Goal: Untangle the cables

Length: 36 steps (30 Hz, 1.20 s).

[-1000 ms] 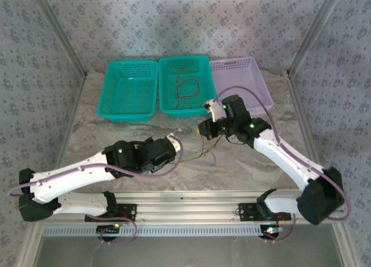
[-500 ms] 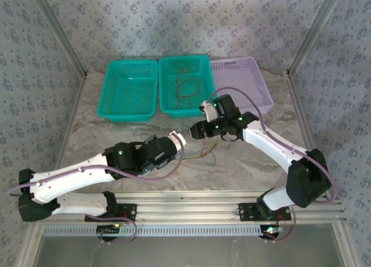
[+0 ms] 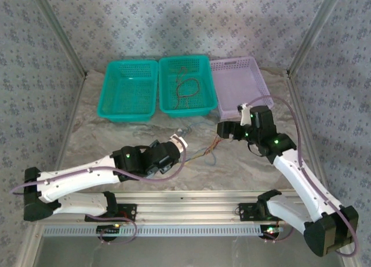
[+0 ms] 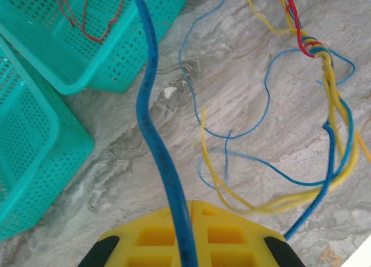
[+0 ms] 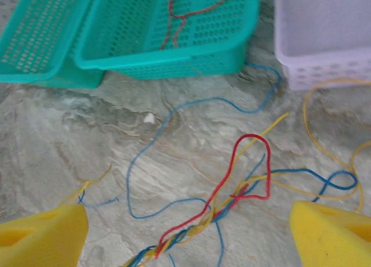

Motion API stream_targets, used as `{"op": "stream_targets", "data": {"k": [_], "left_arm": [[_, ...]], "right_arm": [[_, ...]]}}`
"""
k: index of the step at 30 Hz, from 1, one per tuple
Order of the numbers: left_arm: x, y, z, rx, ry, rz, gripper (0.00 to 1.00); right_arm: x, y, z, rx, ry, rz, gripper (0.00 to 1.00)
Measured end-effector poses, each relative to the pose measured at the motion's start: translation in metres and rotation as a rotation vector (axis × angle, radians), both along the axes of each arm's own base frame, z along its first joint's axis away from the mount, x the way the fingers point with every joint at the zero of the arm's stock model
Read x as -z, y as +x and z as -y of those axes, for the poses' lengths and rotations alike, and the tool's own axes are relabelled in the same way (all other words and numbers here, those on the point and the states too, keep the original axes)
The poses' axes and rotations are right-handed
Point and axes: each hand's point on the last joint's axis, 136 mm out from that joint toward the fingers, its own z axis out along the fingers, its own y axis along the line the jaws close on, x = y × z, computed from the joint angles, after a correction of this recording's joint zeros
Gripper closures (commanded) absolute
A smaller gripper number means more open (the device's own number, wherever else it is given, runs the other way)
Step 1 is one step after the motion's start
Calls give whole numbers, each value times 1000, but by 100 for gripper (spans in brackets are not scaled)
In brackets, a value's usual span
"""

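I should next grab the blue cable with my right gripper at the bundle's end (image 3: 217,140) (image 5: 248,188) near the red loop. The red cable then stays free to untangle.
The cables (image 3: 206,152) lie tangled on the marble table between my two grippers. My left gripper (image 4: 189,213) is shut on a blue cable (image 4: 152,122) that runs up and away from its yellow fingers (image 4: 229,232). A twisted red, yellow and blue bundle (image 4: 316,46) lies to its upper right. My right gripper (image 5: 188,238) stands wide open just above the twisted bundle (image 5: 194,229), with a red loop (image 5: 255,162) ahead and nothing between its pads. From above, the left gripper (image 3: 178,142) is left of the tangle and the right gripper (image 3: 223,129) is on its right.
Three baskets stand in a row at the back: a teal basket (image 3: 128,90), a teal basket (image 3: 204,84) with a red cable (image 3: 186,90) in it, and a lilac basket (image 3: 240,81). Loose blue and yellow strands (image 5: 174,113) trail toward the baskets.
My right gripper has opened, let go of the bundle and pulled back to the right. The left gripper has shifted slightly right, still shut on the blue cable.
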Motion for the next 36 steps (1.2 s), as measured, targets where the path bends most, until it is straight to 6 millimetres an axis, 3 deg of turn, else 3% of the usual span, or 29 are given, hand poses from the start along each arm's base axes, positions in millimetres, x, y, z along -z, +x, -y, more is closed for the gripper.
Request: {"op": "stream_targets", "data": {"k": [6,11,20,25,36], "left_arm": [[11,-5,5,3,-18,-47,100],[15,-7,6,-11,-43,-69,100],[35,-12,2,-29,-36,-109,100],[35,-15,4,-21,-40,-112,100],[48,-21,11,3,6,-125,100]], "right_arm": [[54,-5,16,96,13,-144,18],[97,-7,36,222,7,-249,17],[141,7,64,445,35,-412,22],[149,19,66,516,81,-452,28],[144,65,61,594,181,-430,45]]}}
